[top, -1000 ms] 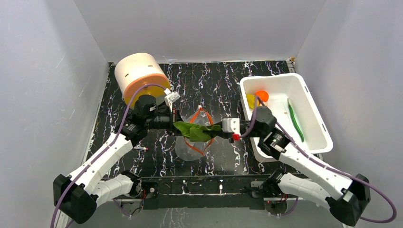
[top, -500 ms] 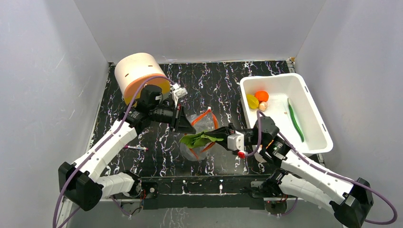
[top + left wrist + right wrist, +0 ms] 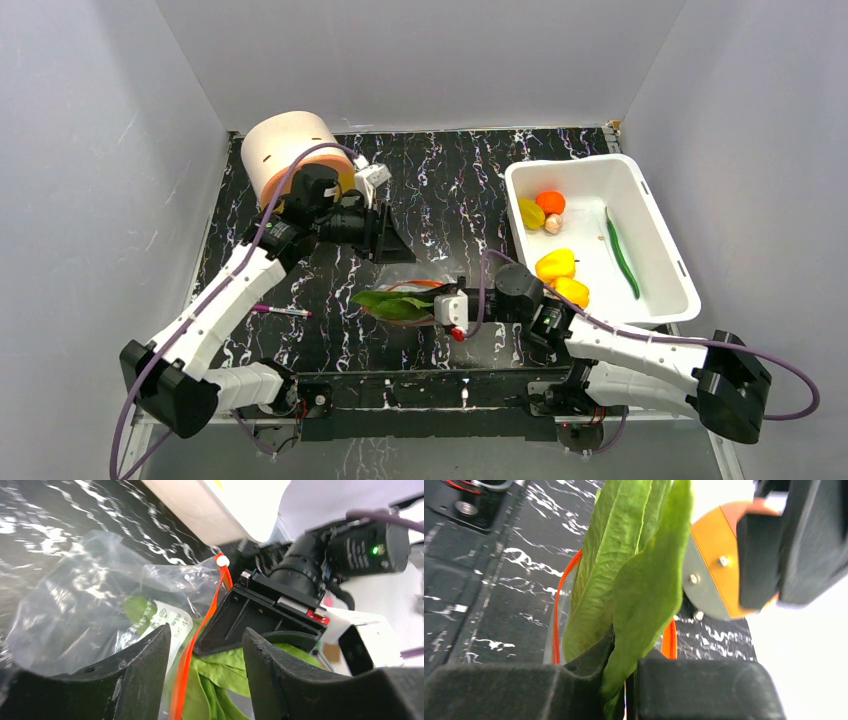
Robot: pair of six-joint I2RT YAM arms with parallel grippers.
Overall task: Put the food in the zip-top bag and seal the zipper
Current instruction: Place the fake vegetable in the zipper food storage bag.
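My left gripper is opposite my right gripper and should next pinch the bag's red-orange zipper rim [image 3: 196,637]. This will keep the opening of the bag open to put the leaf [image 3: 225,675] inside.
The clear zip-top bag [image 3: 392,312] lies on the black marbled table, and its red-orange zipper [image 3: 200,635] rings the open mouth. My right gripper [image 3: 437,304] is shut on the stem of a green leaf [image 3: 634,570], which pokes into that mouth between the two sides of the zipper [image 3: 556,605]. My left gripper [image 3: 392,243] hangs open just behind the bag, touching nothing. In the left wrist view the bag [image 3: 75,615] and leaf [image 3: 225,675] show between its fingers. Two yellow peppers [image 3: 558,265], an orange tomato [image 3: 550,202], a lemon piece [image 3: 531,213] and a green pod [image 3: 622,255] lie in the tub.
The white tub [image 3: 665,240] stands at the right. A peach cylinder with an orange face [image 3: 285,150] sits at the back left, close behind my left arm. A thin pen [image 3: 280,311] lies on the table left of the bag. Grey walls enclose the table.
My left gripper let go of the bag's mouth, opened and drew back. My right gripper dragged the leaf and the bag toward the near edge, and the bag sank flat.
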